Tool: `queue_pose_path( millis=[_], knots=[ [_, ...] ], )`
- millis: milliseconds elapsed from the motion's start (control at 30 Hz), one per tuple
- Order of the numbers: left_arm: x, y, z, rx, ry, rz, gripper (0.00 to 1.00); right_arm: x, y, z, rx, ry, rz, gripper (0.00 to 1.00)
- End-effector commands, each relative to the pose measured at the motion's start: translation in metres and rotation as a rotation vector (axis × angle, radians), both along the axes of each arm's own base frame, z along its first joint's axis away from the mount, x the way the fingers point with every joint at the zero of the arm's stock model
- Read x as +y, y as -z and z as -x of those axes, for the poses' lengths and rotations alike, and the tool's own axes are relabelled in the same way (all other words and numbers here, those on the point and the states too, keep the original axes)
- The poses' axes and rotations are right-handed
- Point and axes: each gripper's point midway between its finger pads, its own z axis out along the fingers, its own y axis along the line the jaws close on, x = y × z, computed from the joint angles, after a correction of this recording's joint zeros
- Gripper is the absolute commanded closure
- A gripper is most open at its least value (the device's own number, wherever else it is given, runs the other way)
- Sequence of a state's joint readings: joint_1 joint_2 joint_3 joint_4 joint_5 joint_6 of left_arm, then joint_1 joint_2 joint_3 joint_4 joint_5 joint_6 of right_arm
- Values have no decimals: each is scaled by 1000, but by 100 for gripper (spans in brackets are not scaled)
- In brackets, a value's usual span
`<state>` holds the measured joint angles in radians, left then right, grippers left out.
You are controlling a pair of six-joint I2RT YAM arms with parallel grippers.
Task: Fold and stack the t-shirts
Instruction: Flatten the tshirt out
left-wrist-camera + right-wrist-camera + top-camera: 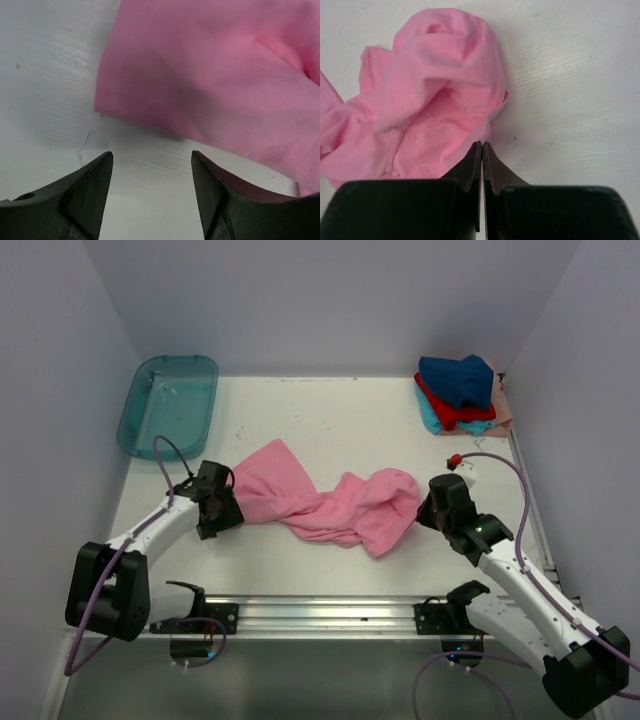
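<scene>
My left gripper is going to pinch the pink t-shirt's near edge by its corner [237,494] [140,125] next, so that it can draw that twisted end open for folding.
A pink t-shirt [320,502] lies crumpled and twisted across the middle of the white table. My left gripper [228,502] is open and low over the table at the shirt's left end. In the left wrist view the gripper [152,160] has bare table between its fingers and the shirt's edge [225,75] just ahead. My right gripper [428,508] is at the shirt's bunched right end. In the right wrist view the gripper [482,145] is shut with its tips pinching the shirt's edge [430,90]. Folded navy, red, teal and peach shirts [460,390] are stacked at the far right.
A translucent teal plastic tub [168,405] stands at the far left corner. A metal rail [320,615] runs along the near edge between the arm bases. White walls close in the table on three sides.
</scene>
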<state>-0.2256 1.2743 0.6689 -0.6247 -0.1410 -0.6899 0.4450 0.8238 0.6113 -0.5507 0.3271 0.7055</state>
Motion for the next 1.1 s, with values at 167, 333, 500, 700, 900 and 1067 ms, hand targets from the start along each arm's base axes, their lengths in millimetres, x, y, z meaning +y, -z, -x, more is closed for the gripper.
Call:
queue_pose_path(
  millis=[167, 333, 500, 700, 900, 1067],
  knots=[
    [10, 10, 17, -22, -157, -11, 29, 6, -3, -2, -40, -46, -16, 100],
    [15, 11, 1, -87, -182, -33, 27, 8, -1, -1, -30, -56, -20, 100],
    [16, 18, -8, -133, -183, -36, 25, 8, 0, 1, -19, -59, -20, 100],
    [18, 34, -17, -144, -187, -56, 25, 8, 2, 5, -10, -61, -27, 100],
    [11, 43, -36, -188, -162, -33, 46, 6, 4, 9, -2, -61, -23, 100],
    [-7, 33, -44, -202, -112, 53, 100, 2, 1, 12, -13, -51, -17, 100]
  ],
)
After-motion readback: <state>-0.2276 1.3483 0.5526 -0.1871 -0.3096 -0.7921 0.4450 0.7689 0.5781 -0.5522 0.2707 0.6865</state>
